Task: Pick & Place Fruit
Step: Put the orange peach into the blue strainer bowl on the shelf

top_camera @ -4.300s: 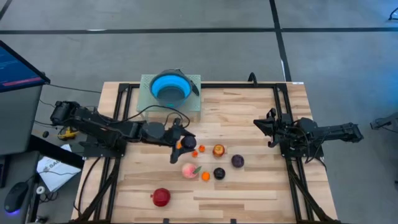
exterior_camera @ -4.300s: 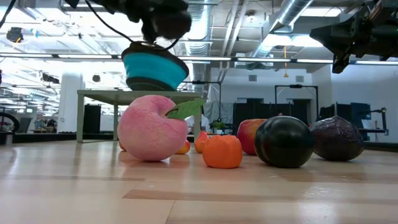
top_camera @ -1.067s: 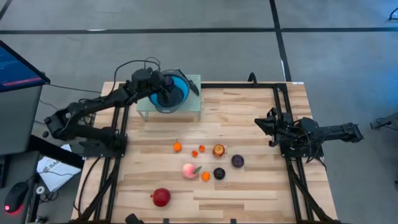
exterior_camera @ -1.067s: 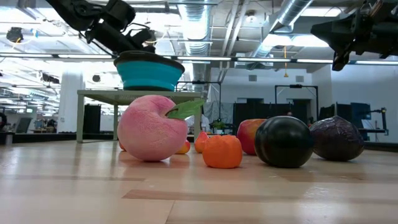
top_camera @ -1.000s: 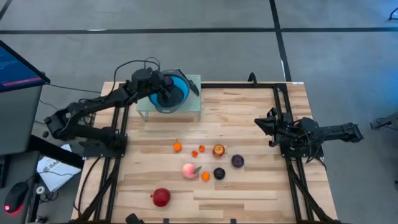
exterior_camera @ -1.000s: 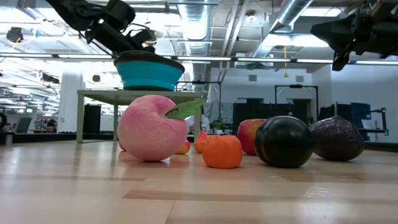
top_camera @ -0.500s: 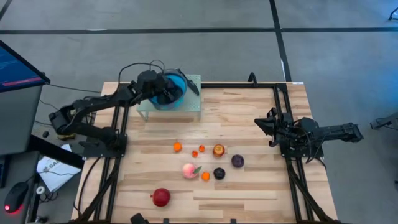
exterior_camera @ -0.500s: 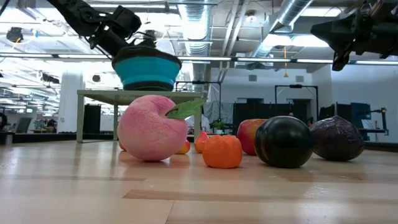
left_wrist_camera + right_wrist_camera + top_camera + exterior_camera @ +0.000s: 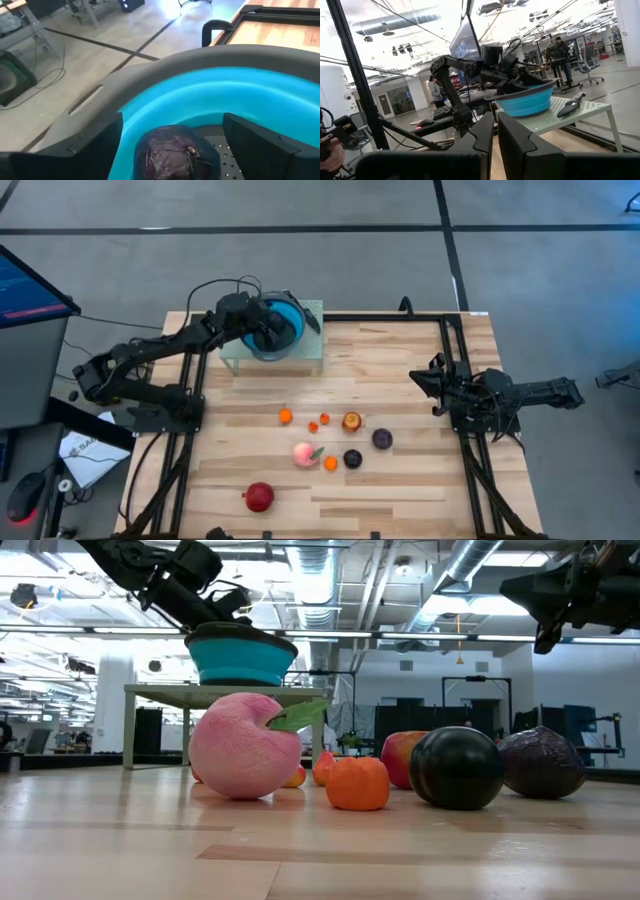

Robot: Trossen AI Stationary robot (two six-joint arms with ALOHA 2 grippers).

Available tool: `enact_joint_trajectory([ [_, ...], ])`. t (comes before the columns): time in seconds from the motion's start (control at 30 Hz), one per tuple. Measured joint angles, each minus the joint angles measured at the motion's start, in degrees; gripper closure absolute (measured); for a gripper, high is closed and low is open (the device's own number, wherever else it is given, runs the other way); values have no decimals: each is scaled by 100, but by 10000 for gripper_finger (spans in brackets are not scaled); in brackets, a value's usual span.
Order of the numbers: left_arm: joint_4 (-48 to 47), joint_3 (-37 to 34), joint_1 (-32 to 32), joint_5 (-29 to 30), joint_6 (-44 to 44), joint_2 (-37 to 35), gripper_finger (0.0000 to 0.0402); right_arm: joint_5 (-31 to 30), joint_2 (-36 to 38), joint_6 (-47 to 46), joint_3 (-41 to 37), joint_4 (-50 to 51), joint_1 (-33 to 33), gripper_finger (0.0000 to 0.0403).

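Note:
Next, my right gripper grabs the red-yellow fruit by its round sides to place it into the bowl.
My left gripper reaches into the blue bowl, open. Its fingers stand on either side of a dark purple plum, which lies on the bowl's floor. I see no contact with it. On the table lie a red pomegranate, a pink peach with a leaf, two plums, a red-yellow fruit and several tiny oranges. My right gripper waits at the table's right side, shut.
The bowl sits on a pale green perforated stand at the table's far left. A dark tool lies on the stand beside the bowl. Black frame rails run along both table sides. Bare wood lies between the fruit and the stand.
My left gripper has stayed at the bowl. Half a second ago it had shifted slightly toward the table's right, and the bowl looked tilted in the low view. Both are now back where they were a second ago. The fruit on the table has not moved.

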State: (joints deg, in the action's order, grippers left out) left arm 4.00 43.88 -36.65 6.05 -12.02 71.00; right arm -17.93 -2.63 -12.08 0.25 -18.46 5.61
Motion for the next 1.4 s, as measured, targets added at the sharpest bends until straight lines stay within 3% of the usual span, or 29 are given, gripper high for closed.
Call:
enact_joint_trajectory([
  [0.33,31,-1,777,150,-86,-1570,84,-13,0,0,2,8,-107,381],
  [0.5,-107,-151,1956,108,-131,-2213,100,-13,-99,-113,2,-74,-250,378],
  [0.6,-182,-421,2925,695,-94,-2220,110,-13,-618,-412,44,37,-291,364],
  [0.73,-193,-759,4319,2065,354,-1834,121,99,-1676,-452,423,-4,-237,330],
  [0.83,-206,-822,5200,2622,1051,-1410,125,396,-2736,-447,877,237,-187,299],
  [0.97,-217,-820,5989,2711,2331,-910,128,1156,-4360,-71,1826,947,-226,247],
  [1.17,-900,-815,6557,2723,4273,-348,137,2723,-6683,1220,3731,2609,-470,138],
  [1.4,-1561,-834,6645,2751,5183,61,151,2836,-8856,3314,5826,4724,-455,44],
])
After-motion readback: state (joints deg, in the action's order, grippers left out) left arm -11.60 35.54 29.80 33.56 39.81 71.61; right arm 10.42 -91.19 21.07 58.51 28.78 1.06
